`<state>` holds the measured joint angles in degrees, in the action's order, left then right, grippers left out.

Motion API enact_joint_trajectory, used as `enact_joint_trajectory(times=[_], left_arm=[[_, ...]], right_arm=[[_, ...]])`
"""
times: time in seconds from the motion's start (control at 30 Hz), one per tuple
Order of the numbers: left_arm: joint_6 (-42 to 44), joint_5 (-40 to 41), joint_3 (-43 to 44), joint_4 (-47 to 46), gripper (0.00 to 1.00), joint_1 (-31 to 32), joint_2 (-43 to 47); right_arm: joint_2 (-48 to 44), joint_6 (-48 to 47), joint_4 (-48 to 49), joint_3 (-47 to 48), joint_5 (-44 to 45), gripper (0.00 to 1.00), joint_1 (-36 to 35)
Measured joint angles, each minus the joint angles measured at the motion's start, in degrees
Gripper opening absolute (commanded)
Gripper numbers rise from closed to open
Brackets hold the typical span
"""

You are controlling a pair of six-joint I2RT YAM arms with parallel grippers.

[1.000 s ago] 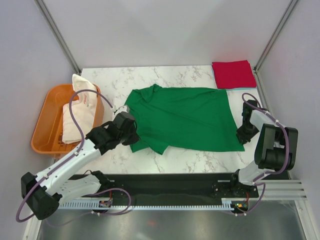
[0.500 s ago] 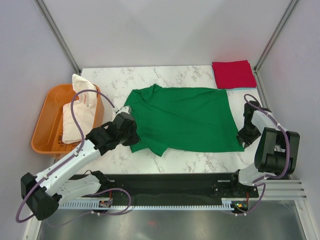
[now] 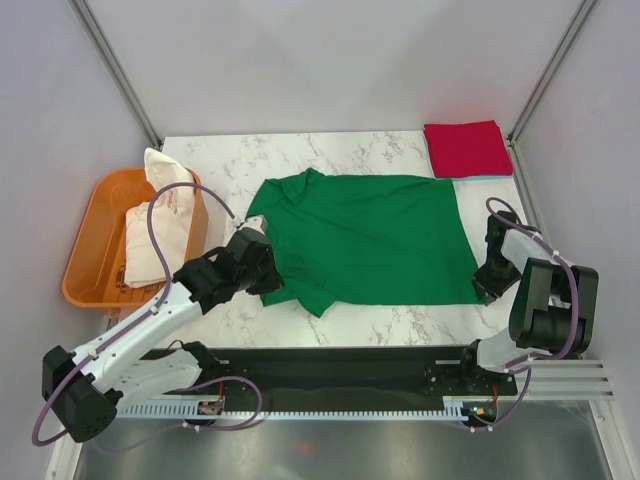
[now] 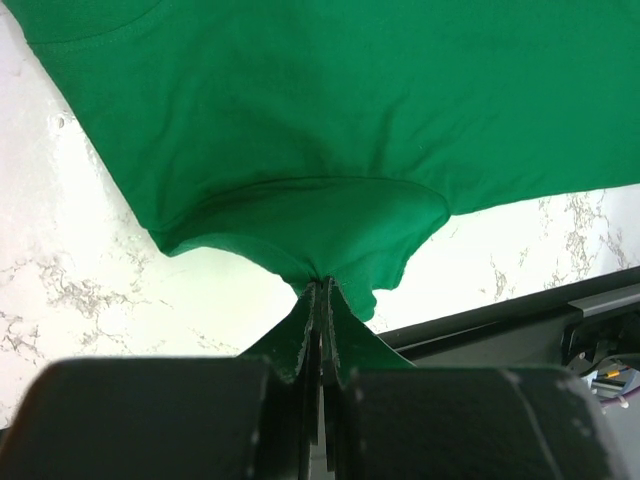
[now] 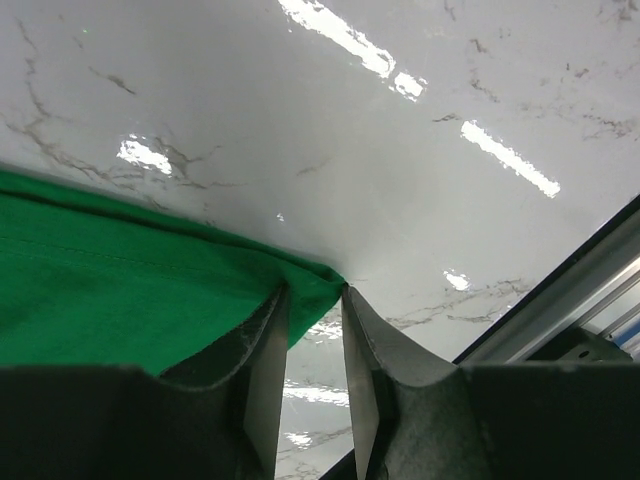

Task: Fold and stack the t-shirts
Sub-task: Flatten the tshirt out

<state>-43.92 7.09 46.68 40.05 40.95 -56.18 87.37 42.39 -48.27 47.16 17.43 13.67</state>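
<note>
The shirt's near corner is between my right gripper's open fingers. My right gripper should close now. Closing now would hold the corner.
A bright green t-shirt (image 3: pixel 370 235) lies spread flat on the marble table (image 3: pixel 290 155). My left gripper (image 3: pixel 263 277) is shut on a bunched fold at the shirt's near left side. In the left wrist view the left gripper (image 4: pixel 322 292) pinches the green cloth (image 4: pixel 350 120) at its tips. My right gripper (image 3: pixel 484 286) stands at the shirt's near right corner. In the right wrist view the right gripper (image 5: pixel 315 297) is open, with the shirt's corner (image 5: pixel 120 290) lying between its fingertips. A folded red t-shirt (image 3: pixel 467 148) lies at the back right, a pale blue edge showing beneath it.
An orange tub (image 3: pixel 88 255) sits off the table's left edge and holds a white t-shirt with red print (image 3: pixel 160 215). A black rail (image 3: pixel 340 365) runs along the near edge. Grey walls and metal posts enclose the table on three sides.
The right gripper has slid nearer along the shirt's right edge to its near corner, and its jaws have parted. The left gripper has drawn its pinched fold slightly nearer.
</note>
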Motion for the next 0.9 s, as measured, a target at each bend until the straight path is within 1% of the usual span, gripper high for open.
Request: enact_joint_trajectory(times=[0.1, 0.2, 0.23, 0.27, 0.3, 0.5, 0.63, 0.77, 0.9], left_arm=[[0.28, 0.02, 0.0, -0.04, 0.02, 0.0, 0.11], [0.42, 0.02, 0.0, -0.11, 0.02, 0.0, 0.11], [0.46, 0.0, 0.0, -0.13, 0.02, 0.0, 0.11], [0.52, 0.02, 0.0, -0.13, 0.02, 0.0, 0.15], [0.57, 0.02, 0.0, -0.13, 0.02, 0.0, 0.22], [1.22, 0.02, 0.13, -0.09, 0.02, 0.0, 0.98], [1.77, 0.02, 1.4, 0.59, 0.02, 0.0, 1.14], [2.14, 0.28, 2.62, 1.25, 0.02, 0.0, 1.73], [3.39, 0.39, 5.27, 3.8, 0.02, 0.0, 1.68]], right_arm=[[0.04, 0.02, 0.31, -0.11, 0.0, 0.33, 0.0], [0.0, 0.02, 0.9, -0.31, 0.13, 0.24, -0.07], [-0.07, 0.0, 1.2, -0.42, 0.33, 0.16, -0.07], [-0.17, -0.07, 1.53, -0.57, 0.52, 0.11, -0.07], [-0.33, -0.13, 1.84, -0.72, 0.63, 0.0, -0.07], [-2.64, -0.17, 2.84, -2.36, 1.16, 0.0, -0.04], [-3.43, -0.61, 0.35, -2.25, 2.03, 0.0, -0.04], [-7.45, -1.88, -2.51, -1.57, 1.97, 0.0, -0.04], [-10.14, -2.36, -4.28, -0.28, 1.77, 0.0, -0.07]])
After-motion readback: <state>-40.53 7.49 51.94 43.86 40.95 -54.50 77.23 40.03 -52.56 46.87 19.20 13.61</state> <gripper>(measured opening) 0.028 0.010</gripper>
